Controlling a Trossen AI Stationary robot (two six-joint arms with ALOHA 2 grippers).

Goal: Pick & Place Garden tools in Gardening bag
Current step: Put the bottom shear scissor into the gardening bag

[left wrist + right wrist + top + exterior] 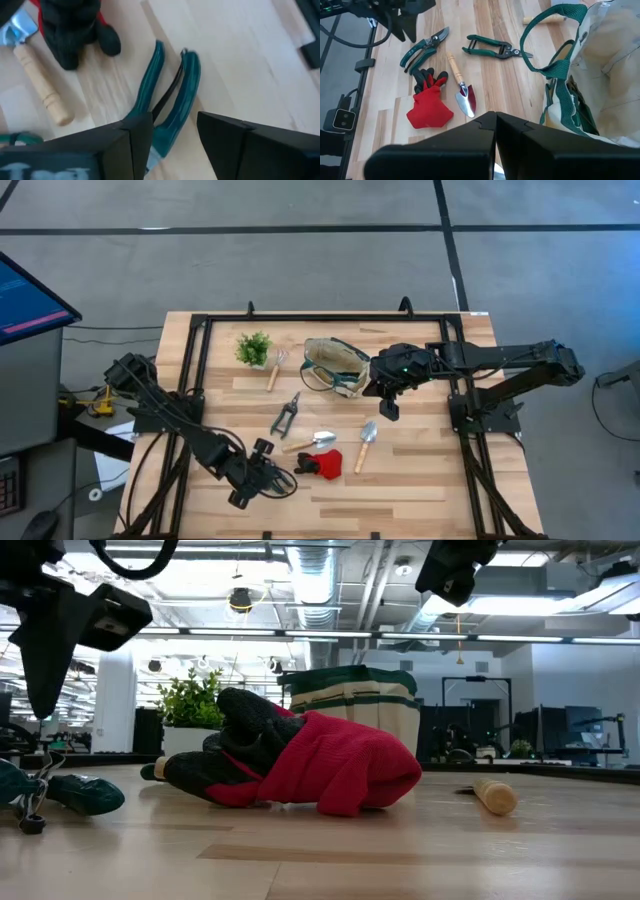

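Note:
My left gripper lowers its fingers next, before it closes on the green handle of the shears (pixel 181 105). The fingers hover above the handle, so closing now would miss it.
My left gripper (pixel 173 122) is open and hovers over the handles of green-handled pruning shears (pixel 172 95) that lie flat near the table's front. In the low view it (pixel 45 650) stands clear above them. A red and black glove (pixel 322 463) and a wooden-handled trowel (pixel 310 442) lie beside them. A second trowel (pixel 365 445), dark shears (pixel 285 415) and a small wooden-handled tool (pixel 275 370) lie farther back. The cream bag with green trim (pixel 335 365) stands at the far middle. My right gripper (pixel 495 125) is shut and empty, just right of the bag.
A small green potted plant (pixel 254 347) stands left of the bag. A black frame (pixel 195 355) runs along the table's left, right and far sides. Bare wood lies at the front right (pixel 420 490).

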